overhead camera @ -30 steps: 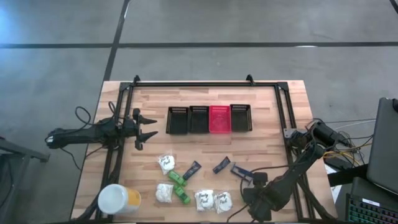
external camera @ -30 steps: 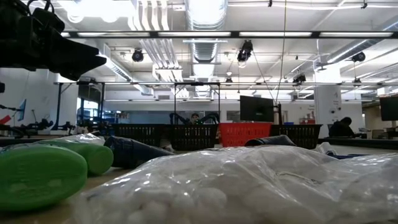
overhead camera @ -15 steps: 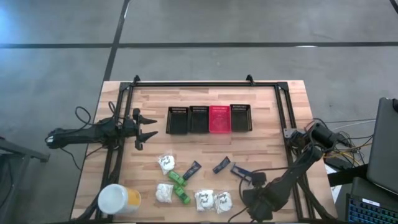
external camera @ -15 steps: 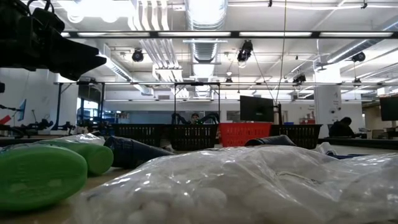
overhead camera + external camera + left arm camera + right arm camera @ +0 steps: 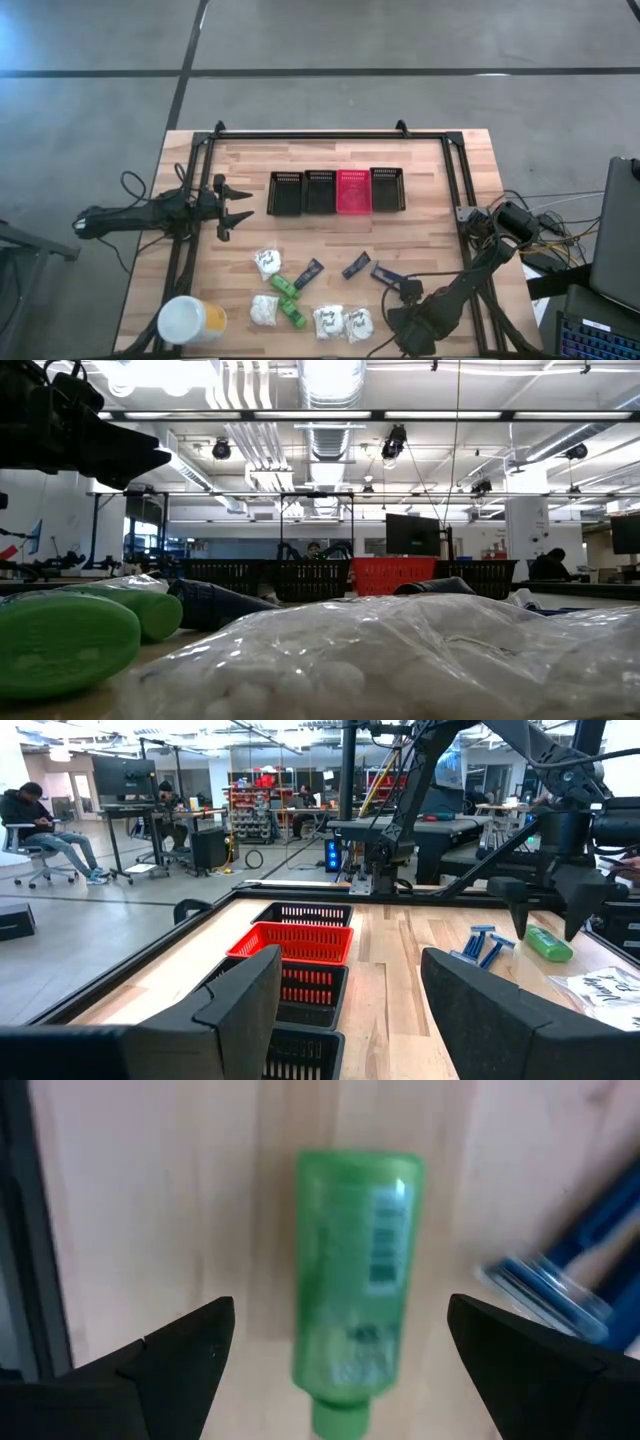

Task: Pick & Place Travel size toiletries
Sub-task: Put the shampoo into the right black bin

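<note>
My right gripper is going to grab the green bottle by its upper body near the cap (image 5: 347,1363) next. Then I can put the bottle in a black basket.
My right gripper (image 5: 405,290) hangs open over the table's near right part. In its wrist view the fingers (image 5: 180,1345) stand on either side of a small green bottle (image 5: 355,1300) lying on its side, apart from it. A blue razor (image 5: 560,1280) lies beside that bottle. Farther left lie white packets (image 5: 267,262), two more green bottles (image 5: 285,287), dark tubes (image 5: 309,272) and a razor (image 5: 385,273), all flat on the wood. My left gripper (image 5: 240,205) waits open at the table's left, pointing at the baskets.
Four mesh baskets stand in a row at the table's far middle, three black (image 5: 285,193) and one red (image 5: 354,191). A large yellow container with a white lid (image 5: 190,322) stands at the near left corner. A black frame (image 5: 320,135) borders the table.
My right arm has shifted slightly, its elbow moving a little toward the table's near edge while the gripper stays over the green bottle. Nothing on the table has moved.
</note>
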Motion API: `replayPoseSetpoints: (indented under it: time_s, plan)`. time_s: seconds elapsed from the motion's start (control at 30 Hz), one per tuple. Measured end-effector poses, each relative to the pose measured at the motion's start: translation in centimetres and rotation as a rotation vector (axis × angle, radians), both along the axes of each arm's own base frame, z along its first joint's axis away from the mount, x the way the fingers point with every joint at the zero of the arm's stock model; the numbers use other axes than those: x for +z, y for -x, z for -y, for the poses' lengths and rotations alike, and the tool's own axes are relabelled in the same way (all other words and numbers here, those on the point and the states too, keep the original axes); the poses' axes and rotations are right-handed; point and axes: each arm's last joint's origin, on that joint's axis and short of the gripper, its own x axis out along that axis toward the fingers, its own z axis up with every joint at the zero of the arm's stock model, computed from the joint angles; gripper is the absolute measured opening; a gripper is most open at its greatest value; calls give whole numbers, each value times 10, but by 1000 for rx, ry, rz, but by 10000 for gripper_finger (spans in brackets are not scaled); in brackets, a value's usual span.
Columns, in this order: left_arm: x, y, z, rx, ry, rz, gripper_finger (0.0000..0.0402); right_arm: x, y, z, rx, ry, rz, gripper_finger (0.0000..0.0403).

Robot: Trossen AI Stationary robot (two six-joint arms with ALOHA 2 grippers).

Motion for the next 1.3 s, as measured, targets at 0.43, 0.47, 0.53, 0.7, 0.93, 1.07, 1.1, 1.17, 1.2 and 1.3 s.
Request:
replayPoseSetpoints:
  time_s: [0.43,0.47,0.53,0.7,0.93,1.07,1.1,1.17,1.2,1.3]
  plan:
    - [0,0,0,0,0,0,248,-16,7,7,-107,-10,-26,363]
    - [0,0,0,0,0,0,248,-16,7,7,-107,-13,-24,363]
    - [0,0,0,0,0,0,248,-15,6,7,-108,-19,-20,363]
    - [0,0,0,0,0,0,248,-18,6,7,-127,-26,-16,363]
    - [0,0,0,0,0,0,248,-19,6,8,-155,-33,-22,356]
    - [0,0,0,0,0,0,248,-17,5,7,-153,-30,-25,322]
    - [0,0,0,0,0,0,248,-17,5,7,-154,-30,-25,312]
    - [0,0,0,0,0,0,248,-17,5,7,-153,-30,-24,290]
    - [0,0,0,0,0,0,248,-17,5,6,-154,-31,-23,278]
    - [0,0,0,0,0,0,248,-17,5,6,-162,-33,-22,243]
